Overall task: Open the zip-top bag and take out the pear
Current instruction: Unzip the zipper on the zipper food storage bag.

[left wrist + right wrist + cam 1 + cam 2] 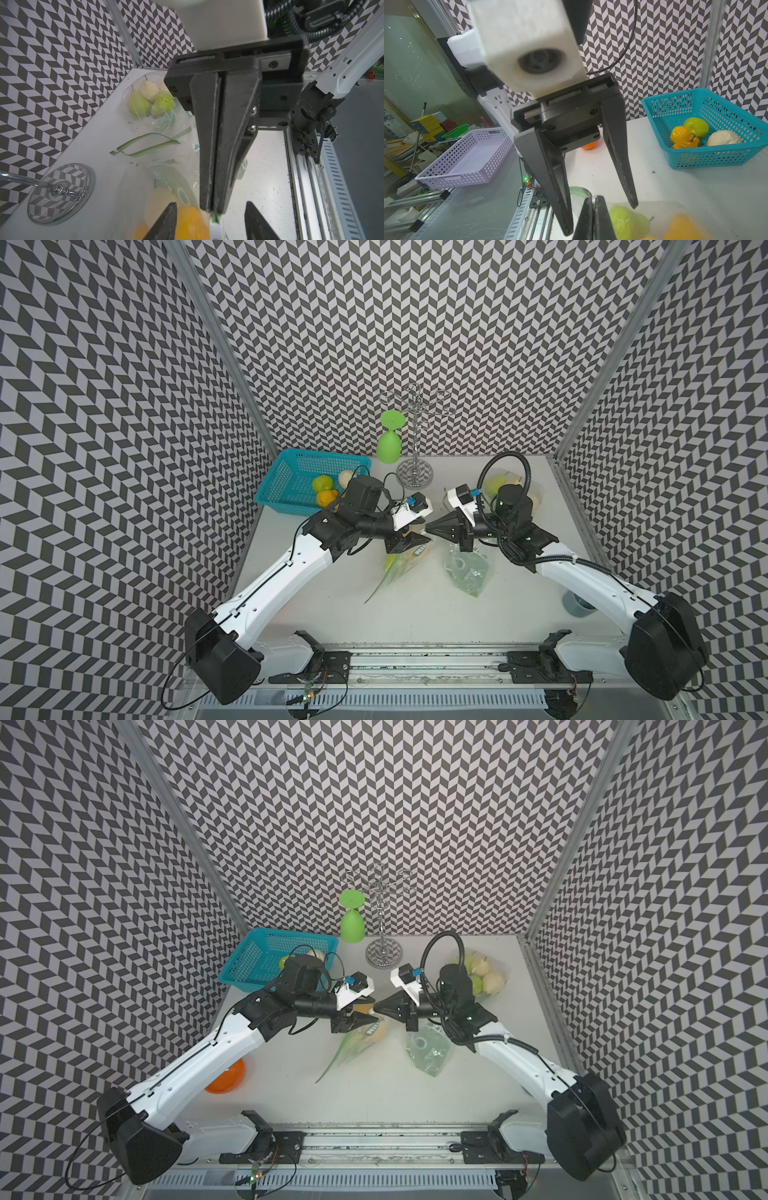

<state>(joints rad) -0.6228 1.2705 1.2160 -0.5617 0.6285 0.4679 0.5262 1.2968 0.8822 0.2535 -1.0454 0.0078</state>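
Observation:
I have both fingers reaching past the white slider (216,231) on either side, below the green zip strip (215,218). I need to close my left gripper on the slider next.
The zip-top bag (395,568) lies at mid-table, clear with a green zip strip, holding several pieces of fruit. A green pear (627,222) shows through the plastic beside an orange fruit (683,226); in the left wrist view a pale pear (158,199) and the orange fruit (191,222) show. My right gripper (594,199) is shut on the bag's top edge at the zip strip (215,217). My left gripper (211,204) stands open, its fingers (166,222) either side of the right gripper's tip. In both top views the two grippers meet tip to tip (427,530) (375,1008) above the bag's mouth.
A teal basket (282,477) with fruit stands at the back left. An upturned green glass (390,445) and a chrome rack (414,472) are at the back. A bag of pears (486,973) is back right, another bag (465,572) right of centre, an orange bowl (226,1077) left.

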